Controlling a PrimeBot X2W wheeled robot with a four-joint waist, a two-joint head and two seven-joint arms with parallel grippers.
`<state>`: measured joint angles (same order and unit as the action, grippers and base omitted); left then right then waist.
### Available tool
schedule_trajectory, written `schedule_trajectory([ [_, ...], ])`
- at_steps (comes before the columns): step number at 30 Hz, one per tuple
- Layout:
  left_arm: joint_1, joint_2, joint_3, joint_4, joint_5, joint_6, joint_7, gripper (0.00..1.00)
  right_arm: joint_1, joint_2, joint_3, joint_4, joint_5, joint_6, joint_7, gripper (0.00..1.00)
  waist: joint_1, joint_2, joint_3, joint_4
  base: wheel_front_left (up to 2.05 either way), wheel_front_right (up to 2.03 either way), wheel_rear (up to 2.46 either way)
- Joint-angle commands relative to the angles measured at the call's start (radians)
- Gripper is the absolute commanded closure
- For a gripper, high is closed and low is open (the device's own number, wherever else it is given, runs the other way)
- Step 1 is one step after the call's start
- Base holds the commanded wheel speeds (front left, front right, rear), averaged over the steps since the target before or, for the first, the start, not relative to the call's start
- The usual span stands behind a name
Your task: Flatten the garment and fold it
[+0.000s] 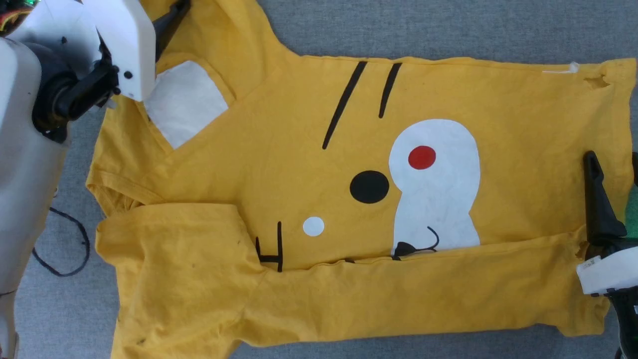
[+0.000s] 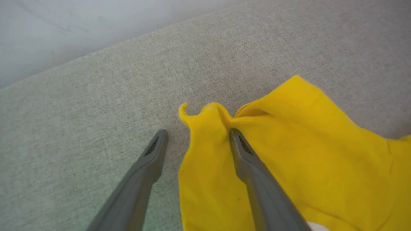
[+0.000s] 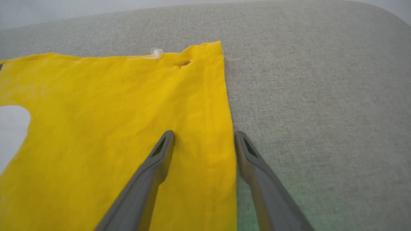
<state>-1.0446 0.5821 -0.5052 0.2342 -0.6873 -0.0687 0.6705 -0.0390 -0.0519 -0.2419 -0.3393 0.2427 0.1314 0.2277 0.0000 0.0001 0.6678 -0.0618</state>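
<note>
The robot's right gripper should next grab the yellow T-shirt by the torn far corner (image 1: 611, 75) of its bottom hem (image 1: 619, 137), so it can fold the T-shirt.
The garment (image 1: 309, 164), a bright yellow T-shirt with a cartoon face print, lies sideways on the grey fabric surface (image 1: 423, 25), neck to the left and hem to the right. Its near long side is folded up over the lower part of the print. My left gripper (image 1: 174, 15) is at the far left sleeve. In the left wrist view it (image 2: 197, 138) stands open astride the crumpled sleeve edge (image 2: 208, 128). My right gripper (image 1: 614, 164) is at the hem. In the right wrist view it (image 3: 205, 139) is open, one finger over the cloth (image 3: 96, 128) and one over the bare surface.
A thin dark cable (image 1: 65, 249) loops on the surface at the near left, beside my pale body. The surface's far edge (image 2: 96, 54) runs close behind the sleeve. A small tear and a white tag (image 3: 156, 52) mark the far hem corner.
</note>
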Motion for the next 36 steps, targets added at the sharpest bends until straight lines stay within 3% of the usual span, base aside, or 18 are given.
schedule_trajectory([
  [1,0.016,0.01,-0.011,0.012,0.008,0.002,0.008,0.06,-0.02,0.002,0.003,0.003,0.005,-0.001,-0.001,0.0,0.0,-0.0001,0.007,-0.006,0.0,0.0,0.0],
  [2,0.02,0.012,-0.015,0.017,0.009,0.0,0.008,0.7,-0.022,0.002,0.004,0.004,0.005,-0.001,-0.001,0.0,0.0,-0.0001,0.009,-0.008,0.0,0.0,0.0],
  [3,0.023,0.014,-0.017,0.02,0.011,-0.002,0.004,1.0,-0.024,0.002,0.004,0.005,0.005,-0.001,-0.002,0.0,0.0,-0.0001,0.011,-0.009,0.0,0.0,0.0],
  [12,0.036,0.012,-0.006,0.032,0.012,-0.011,-0.086,1.0,-0.076,0.002,0.015,-0.037,-0.032,-0.001,0.034,0.0,0.0,-0.0001,-0.004,-0.001,0.0,0.0,0.0],
  [19,0.063,-0.002,-0.009,0.034,-0.007,-0.019,-0.125,1.0,-0.217,0.0,0.018,-0.1,-0.095,-0.001,0.191,0.0,0.0,-0.0001,-0.043,0.012,0.0,0.0,0.0],
  [25,0.068,-0.012,-0.014,0.025,-0.013,-0.02,-0.137,1.0,-0.331,-0.049,0.004,-0.037,-0.104,-0.001,0.372,0.0,0.0,-0.0001,-0.045,0.029,0.0,0.0,0.0],
  [29,0.063,-0.016,-0.015,0.017,-0.013,-0.019,-0.143,1.0,-0.365,-0.121,0.01,0.023,-0.119,-0.001,0.469,0.0,0.0,-0.0001,-0.028,0.046,0.0,0.0,0.0],
  [32,0.059,-0.02,-0.017,0.014,-0.013,-0.018,-0.149,1.0,-0.383,-0.154,0.004,0.066,-0.132,-0.001,0.492,0.0,0.0,-0.0001,-0.014,0.06,0.0,0.0,0.0],
  [36,0.055,-0.025,-0.019,0.017,-0.014,-0.018,-0.158,1.0,-0.391,-0.148,-0.012,0.114,-0.137,-0.001,0.501,0.0,0.0,-0.0001,-0.001,0.072,0.0,0.0,0.0],
])
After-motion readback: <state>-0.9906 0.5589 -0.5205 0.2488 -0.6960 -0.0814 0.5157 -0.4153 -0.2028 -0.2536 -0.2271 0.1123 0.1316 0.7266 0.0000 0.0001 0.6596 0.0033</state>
